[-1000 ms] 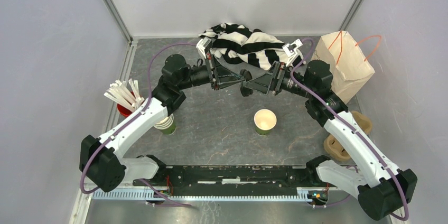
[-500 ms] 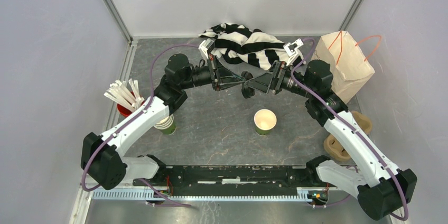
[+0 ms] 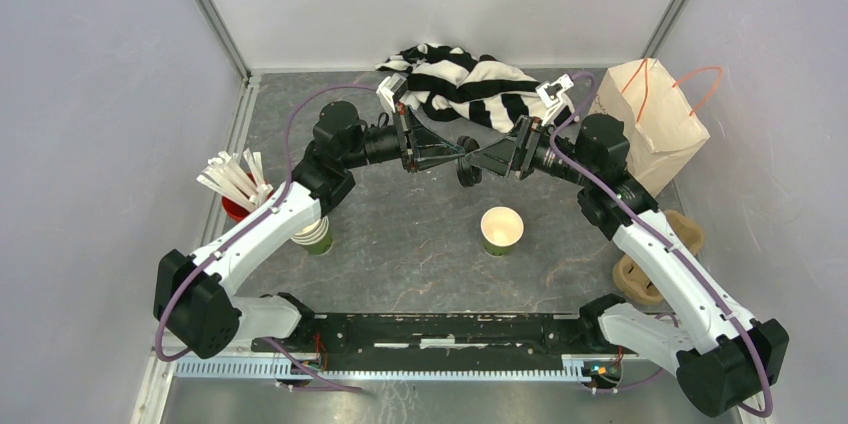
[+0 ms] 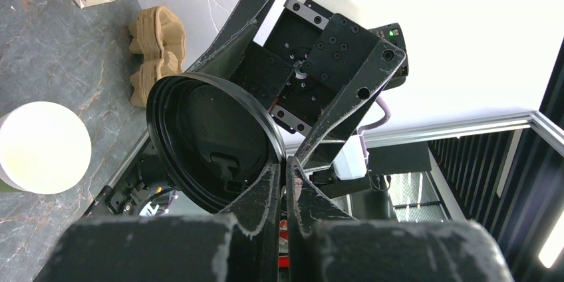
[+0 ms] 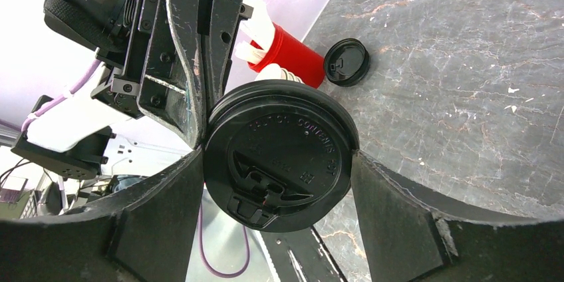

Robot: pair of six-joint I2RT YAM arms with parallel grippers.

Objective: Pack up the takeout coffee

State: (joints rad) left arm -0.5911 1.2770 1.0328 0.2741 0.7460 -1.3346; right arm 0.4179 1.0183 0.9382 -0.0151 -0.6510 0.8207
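Note:
I can let go of the black lid with my left gripper now, because my right gripper's fingers are around both sides of the lid.
No lidded cup shows. A lidless green cup (image 3: 501,229) with a cream inside stands at the table's middle; it also shows in the left wrist view (image 4: 43,147). A black lid (image 3: 466,170) hangs in the air behind it, held on edge between both grippers. My right gripper (image 3: 470,166) spans the lid (image 5: 279,155) across its width, a finger on each side (image 5: 276,157). My left gripper (image 3: 464,150) is shut, its tips (image 4: 286,165) pinching the lid's rim (image 4: 213,142).
A second loose black lid (image 5: 346,62) lies by a red cup of stirrers (image 3: 237,206). A stack of green cups (image 3: 313,234) stands at the left. A striped cloth (image 3: 465,84) lies behind, a paper bag (image 3: 655,119) back right, a cardboard cup carrier (image 3: 655,264) right.
My left gripper has moved a little down, still at the lid's rim. The right gripper and the lid have hardly moved.

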